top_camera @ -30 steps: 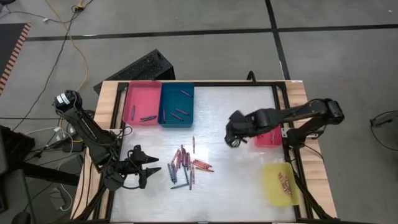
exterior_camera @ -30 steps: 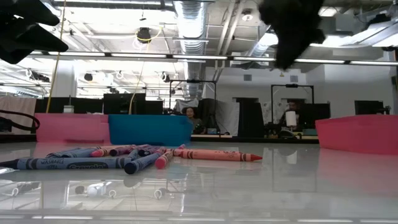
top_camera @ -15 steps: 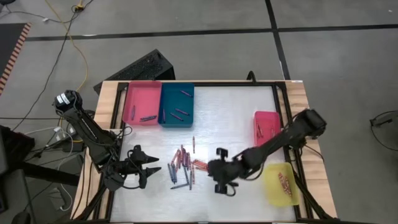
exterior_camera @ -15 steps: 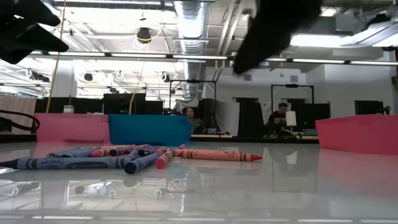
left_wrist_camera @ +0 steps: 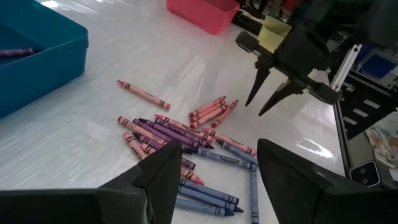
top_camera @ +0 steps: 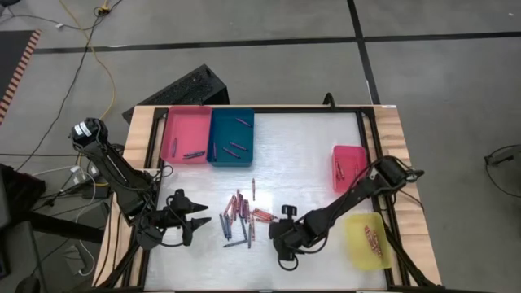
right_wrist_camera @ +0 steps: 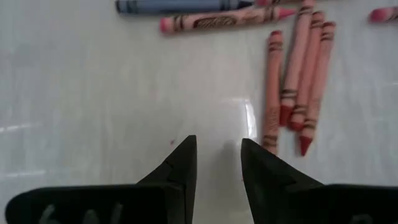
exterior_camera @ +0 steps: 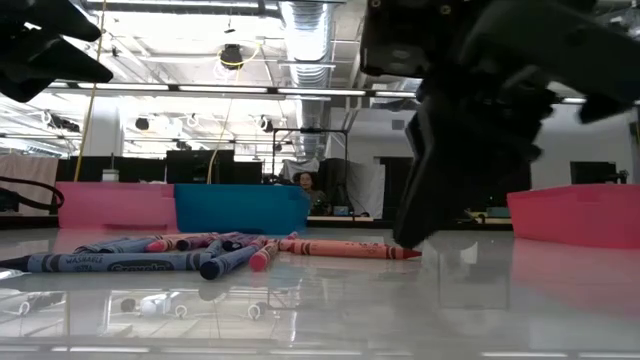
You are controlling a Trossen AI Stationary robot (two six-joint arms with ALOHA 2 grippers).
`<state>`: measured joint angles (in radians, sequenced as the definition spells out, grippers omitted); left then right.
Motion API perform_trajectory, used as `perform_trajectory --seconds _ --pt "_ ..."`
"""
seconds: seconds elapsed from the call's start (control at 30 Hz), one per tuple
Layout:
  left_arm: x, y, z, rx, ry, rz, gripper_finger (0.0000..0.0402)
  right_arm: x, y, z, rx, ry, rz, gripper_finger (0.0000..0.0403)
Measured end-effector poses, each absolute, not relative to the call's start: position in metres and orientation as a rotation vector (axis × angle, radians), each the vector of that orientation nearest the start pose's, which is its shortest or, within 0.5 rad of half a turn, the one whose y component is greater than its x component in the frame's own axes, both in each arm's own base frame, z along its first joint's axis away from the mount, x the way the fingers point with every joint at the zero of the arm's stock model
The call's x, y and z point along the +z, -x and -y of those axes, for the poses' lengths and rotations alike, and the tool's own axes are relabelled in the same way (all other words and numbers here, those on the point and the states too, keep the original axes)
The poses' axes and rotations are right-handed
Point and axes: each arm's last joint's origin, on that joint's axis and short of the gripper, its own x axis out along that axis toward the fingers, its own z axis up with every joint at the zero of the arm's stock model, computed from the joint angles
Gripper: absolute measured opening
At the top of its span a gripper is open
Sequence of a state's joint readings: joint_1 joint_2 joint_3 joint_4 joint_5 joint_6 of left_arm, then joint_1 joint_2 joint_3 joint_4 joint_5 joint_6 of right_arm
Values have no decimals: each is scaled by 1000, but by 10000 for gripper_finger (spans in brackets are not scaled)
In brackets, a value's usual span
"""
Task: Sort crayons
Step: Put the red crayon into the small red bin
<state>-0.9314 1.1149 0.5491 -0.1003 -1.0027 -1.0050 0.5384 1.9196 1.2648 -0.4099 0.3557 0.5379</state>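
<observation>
The robot's right gripper isn't ready to close yet and should first move toward the red crayons: its fingers are short of the crayons and would miss them if they closed now.
The crayons [top_camera: 244,216] lie loose in a pile on the white table, near its middle front; they also show in the low view [exterior_camera: 200,255] and the left wrist view [left_wrist_camera: 186,137]. My right gripper [top_camera: 279,232] hangs open and empty just right of the pile, fingers pointing down close above the table [left_wrist_camera: 255,109]. In its wrist view [right_wrist_camera: 217,146] a few red crayons [right_wrist_camera: 298,93] lie just beyond the fingertips. My left gripper [top_camera: 199,218] waits open and empty left of the pile [left_wrist_camera: 217,155].
A pink tray [top_camera: 186,134] and a blue tray [top_camera: 232,138] stand at the far left, each with a few crayons. A red tray [top_camera: 352,167] and a yellow tray [top_camera: 366,240] stand at the right edge. Bare table lies between pile and trays.
My right gripper has swung from beside the red tray at the right toward the table's near edge and left, and come down close above the table beside the crayon pile. The crayons have not moved.
</observation>
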Motion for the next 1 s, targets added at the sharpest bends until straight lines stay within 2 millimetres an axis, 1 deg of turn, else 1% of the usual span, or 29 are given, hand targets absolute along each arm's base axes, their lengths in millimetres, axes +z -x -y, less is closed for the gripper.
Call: perform_trajectory --seconds 0.23,0.4,0.73,1.0 --pt "208 -144 153 241 445 -297 199 170 -340 -183 -112 -27 -950 118" --pt "208 -144 153 241 445 -297 199 166 -343 -176 -136 -23 -973 118" --pt "208 -144 153 241 445 -298 199 166 -350 -160 -180 -40 -982 118" --pt "208 -144 152 243 440 -301 199 166 -348 -163 -172 -36 -982 118"
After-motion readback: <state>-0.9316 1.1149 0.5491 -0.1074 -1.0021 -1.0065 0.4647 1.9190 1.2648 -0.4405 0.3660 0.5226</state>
